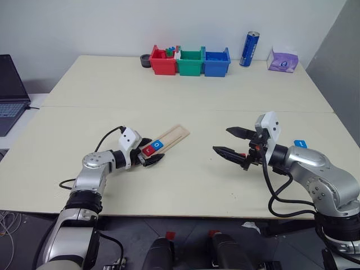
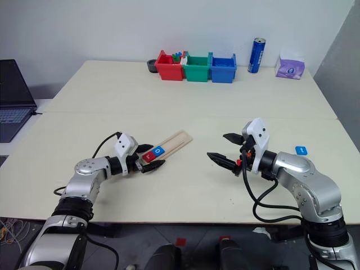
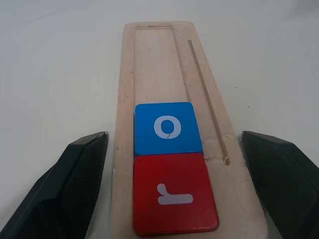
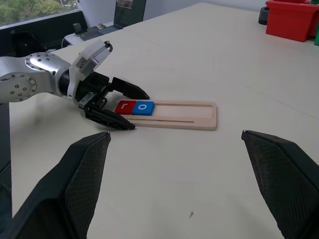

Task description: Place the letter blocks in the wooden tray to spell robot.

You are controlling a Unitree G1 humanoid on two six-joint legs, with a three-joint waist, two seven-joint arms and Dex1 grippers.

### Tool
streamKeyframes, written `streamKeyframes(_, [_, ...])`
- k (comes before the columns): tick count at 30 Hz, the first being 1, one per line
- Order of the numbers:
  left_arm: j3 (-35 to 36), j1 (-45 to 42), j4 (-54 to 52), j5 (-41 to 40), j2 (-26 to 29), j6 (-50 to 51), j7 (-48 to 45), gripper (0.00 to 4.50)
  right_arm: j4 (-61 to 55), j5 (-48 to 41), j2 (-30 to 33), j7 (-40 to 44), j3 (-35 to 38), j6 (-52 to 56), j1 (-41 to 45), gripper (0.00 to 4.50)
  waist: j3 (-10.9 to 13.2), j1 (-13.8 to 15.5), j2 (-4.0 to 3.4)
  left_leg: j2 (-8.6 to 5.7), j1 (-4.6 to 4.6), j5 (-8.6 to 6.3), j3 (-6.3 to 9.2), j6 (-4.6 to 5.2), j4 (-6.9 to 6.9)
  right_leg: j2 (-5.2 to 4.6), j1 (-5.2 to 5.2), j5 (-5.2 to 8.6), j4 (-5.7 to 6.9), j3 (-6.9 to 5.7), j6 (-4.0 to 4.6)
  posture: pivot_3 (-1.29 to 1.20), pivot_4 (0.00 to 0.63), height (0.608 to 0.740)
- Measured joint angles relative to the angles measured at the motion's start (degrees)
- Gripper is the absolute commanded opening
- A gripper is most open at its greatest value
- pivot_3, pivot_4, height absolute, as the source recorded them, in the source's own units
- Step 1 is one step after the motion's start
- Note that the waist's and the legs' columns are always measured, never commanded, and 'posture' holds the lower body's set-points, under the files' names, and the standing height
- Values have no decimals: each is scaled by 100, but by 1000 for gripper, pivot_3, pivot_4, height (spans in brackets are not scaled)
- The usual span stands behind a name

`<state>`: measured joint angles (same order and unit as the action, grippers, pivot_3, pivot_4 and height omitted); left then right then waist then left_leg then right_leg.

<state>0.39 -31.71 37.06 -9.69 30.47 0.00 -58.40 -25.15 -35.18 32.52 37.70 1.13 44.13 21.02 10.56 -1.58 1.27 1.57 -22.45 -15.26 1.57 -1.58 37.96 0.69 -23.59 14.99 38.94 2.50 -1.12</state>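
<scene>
I see that the tray's long board (image 1: 173, 135) is longer than my fingers can span end to end but is narrow across, so my left gripper next needs to grab its side edges by the red block (image 1: 149, 151).
The wooden tray (image 1: 173, 136) lies slanted on the table left of centre. In its groove, at the near end, a red letter block "r" (image 3: 174, 194) and a blue "o" (image 3: 168, 128) lie side by side. My left gripper (image 1: 151, 152) stands open, one finger on each side of that end of the tray and clear of its edges. The right gripper (image 1: 221, 139) hovers open and empty to the tray's right, pointing at it. Another blue letter block (image 1: 300, 144) lies on the table beyond my right forearm.
Red (image 1: 163, 62), green (image 1: 190, 63) and blue (image 1: 216, 63) bins stand at the far edge, with a dark bowl (image 1: 145, 59), a blue can (image 1: 249, 49) and a purple tissue pack (image 1: 282, 59). A laptop (image 1: 10, 93) sits off to the left.
</scene>
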Motion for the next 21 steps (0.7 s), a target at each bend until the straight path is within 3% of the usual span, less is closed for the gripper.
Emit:
streamKeyframes(3, [8, -39, 75, -3, 1, -27, -11, 3397, -5, -3, 0, -25, 0, 2, 0, 4500, 0, 0, 0, 0, 0, 0, -1, 0, 0, 0, 0, 0, 0, 0, 0, 0, 150, 740])
streamKeyframes(14, [-11, -49, 60, -31, 1, -33, -255, 3400, -231, -23, 21, -74, 10, 16, -54, 4500, 0, 0, 0, 0, -1, 0, 0, 0, 0, 0, 0, 0, -1, 0, 0, 0, 150, 740])
streamKeyframes(21, [-579, 49, -492, -38, 7, -205, -1456, 3400, -265, 122, 482, 271, 10, -307, -468, 4500, 0, 0, 0, 0, -8, 0, 0, 0, 0, 1, -4, 0, -5, -2, 0, 0, 150, 740])
